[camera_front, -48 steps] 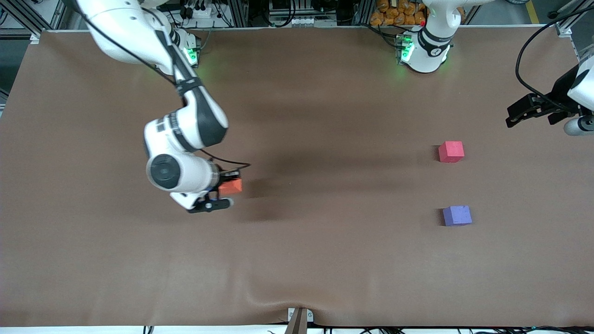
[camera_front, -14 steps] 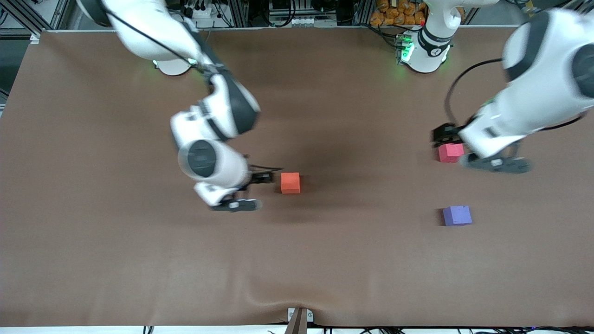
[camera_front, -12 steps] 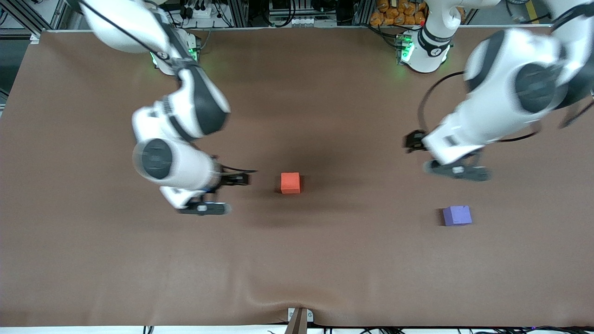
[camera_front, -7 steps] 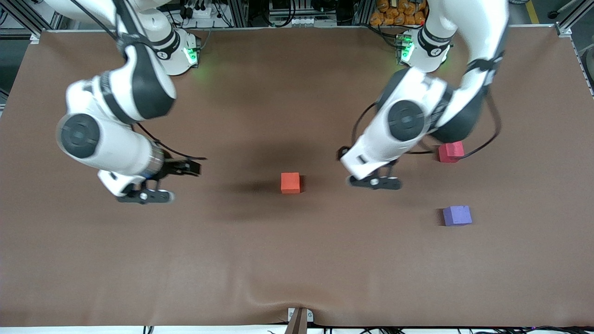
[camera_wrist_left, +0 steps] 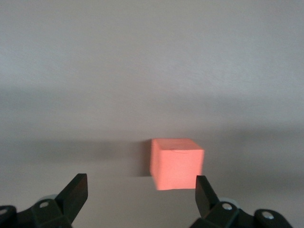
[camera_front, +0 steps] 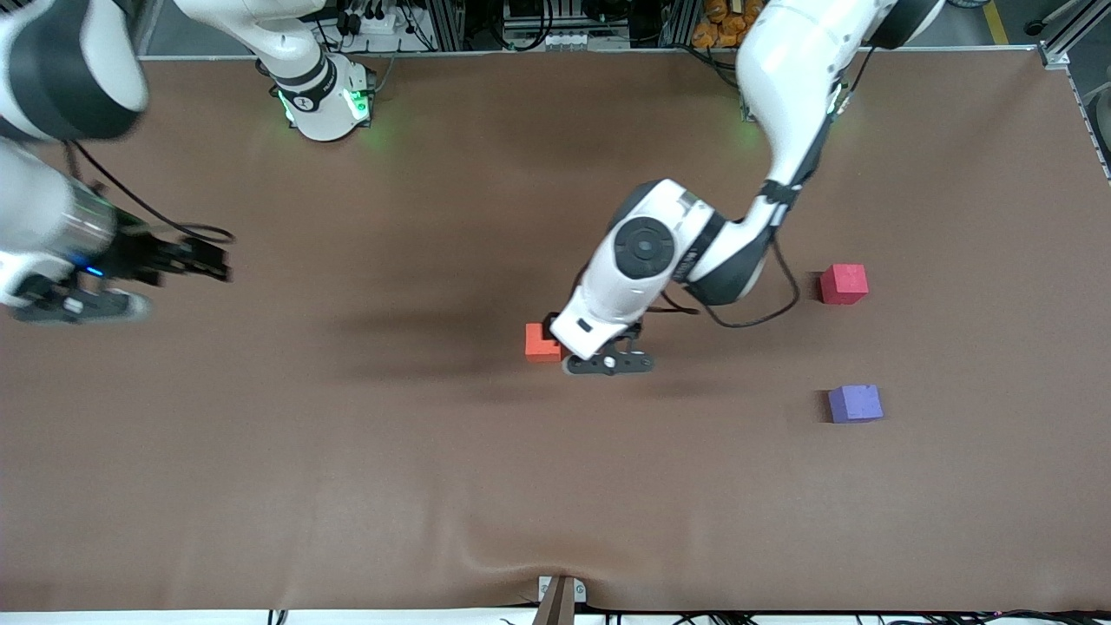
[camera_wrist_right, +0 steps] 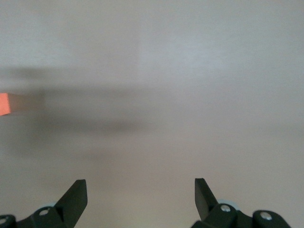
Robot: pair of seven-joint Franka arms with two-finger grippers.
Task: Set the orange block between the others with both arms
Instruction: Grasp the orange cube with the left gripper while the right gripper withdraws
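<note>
My left gripper should next take hold of the orange block's opposite sides, so that the orange block (camera_front: 538, 345) can be placed between the red-pink cube (camera_front: 844, 284) and the purple-blue cube.
The orange block (camera_front: 538, 345) sits on the brown table near its middle. My left gripper (camera_front: 570, 346) hangs low right beside it, on the side toward the others, fingers open and empty. In the left wrist view the orange block (camera_wrist_left: 176, 163) lies just ahead of the left gripper (camera_wrist_left: 141, 191), close to one fingertip (camera_wrist_left: 203, 187). The red-pink cube (camera_front: 844, 284) and the purple-blue cube (camera_front: 855, 404) stand apart toward the left arm's end, the purple-blue one nearer the camera. My right gripper (camera_front: 152, 283) is open and empty over the table's right-arm end. The right wrist view catches the orange block (camera_wrist_right: 4, 104) at its edge, well away from the right gripper (camera_wrist_right: 141, 190).
The brown table cover (camera_front: 347, 486) has a wrinkle (camera_front: 486, 555) at its front edge, beside a small bracket (camera_front: 560, 597). The right arm's green-lit base (camera_front: 325, 104) stands at the back edge. The left arm's cable (camera_front: 764, 317) loops above the table between the orange block and the red-pink cube.
The left arm has swung from beyond the red-pink cube across to the orange block. The right arm has drawn back toward its own end. No block moved in the last second.
</note>
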